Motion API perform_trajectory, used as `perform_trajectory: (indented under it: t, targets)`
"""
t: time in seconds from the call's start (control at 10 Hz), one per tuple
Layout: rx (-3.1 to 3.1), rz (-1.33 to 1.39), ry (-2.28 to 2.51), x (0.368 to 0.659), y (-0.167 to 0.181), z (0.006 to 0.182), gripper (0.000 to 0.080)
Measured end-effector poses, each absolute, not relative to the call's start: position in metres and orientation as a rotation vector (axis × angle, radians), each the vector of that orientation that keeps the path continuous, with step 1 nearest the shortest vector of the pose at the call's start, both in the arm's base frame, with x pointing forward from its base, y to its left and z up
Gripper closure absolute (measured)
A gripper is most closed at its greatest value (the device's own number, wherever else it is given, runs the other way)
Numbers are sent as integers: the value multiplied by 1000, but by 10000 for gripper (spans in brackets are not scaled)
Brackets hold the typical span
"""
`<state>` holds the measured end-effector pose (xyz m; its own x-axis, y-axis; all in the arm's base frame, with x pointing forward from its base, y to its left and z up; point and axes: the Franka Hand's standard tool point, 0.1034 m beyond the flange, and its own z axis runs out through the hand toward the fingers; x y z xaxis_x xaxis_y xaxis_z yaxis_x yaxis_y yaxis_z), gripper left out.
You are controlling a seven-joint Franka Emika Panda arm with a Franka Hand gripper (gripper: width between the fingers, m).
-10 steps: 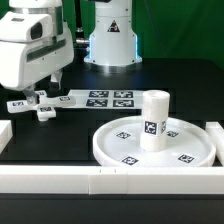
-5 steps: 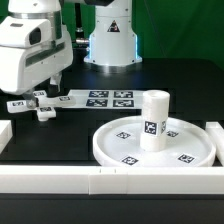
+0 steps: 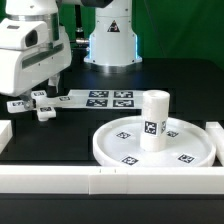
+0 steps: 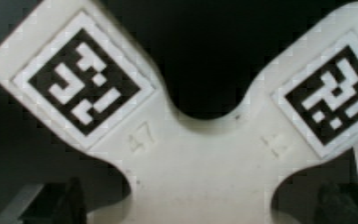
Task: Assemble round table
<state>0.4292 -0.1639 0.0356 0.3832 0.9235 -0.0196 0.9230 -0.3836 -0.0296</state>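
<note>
The cross-shaped piece is close below my gripper. My gripper should grab the cross-shaped piece's middle (image 4: 201,190) next, so that the piece can go onto the cylindrical leg.
The small cross-shaped piece (image 3: 42,106) lies on the black table at the exterior view's left, beside the marker board. In the wrist view it (image 4: 202,160) fills the frame, two tagged arms spread wide. My gripper (image 3: 38,94) is low over it, open, with a dark finger on each side of the piece's waist and a gap to the white plastic; its midpoint (image 4: 202,212) is over the piece. The large round disc (image 3: 112,150) lies at the front right with the short cylindrical leg (image 3: 152,120) standing upright in its middle.
The marker board (image 3: 105,98) lies flat just right of the cross-shaped piece. White border blocks run along the front (image 3: 60,180), at the right (image 3: 218,135) and at the left edge (image 3: 4,132). The robot base (image 3: 112,40) stands at the back.
The gripper has sunk slightly toward the cross-shaped piece. The disc, the leg and the cross-shaped piece have not moved.
</note>
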Motion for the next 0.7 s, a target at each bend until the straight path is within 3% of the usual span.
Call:
perform_trajectory:
  t: [0.7]
  targets:
    - [-2606,62,-1717,424,-164,26,150]
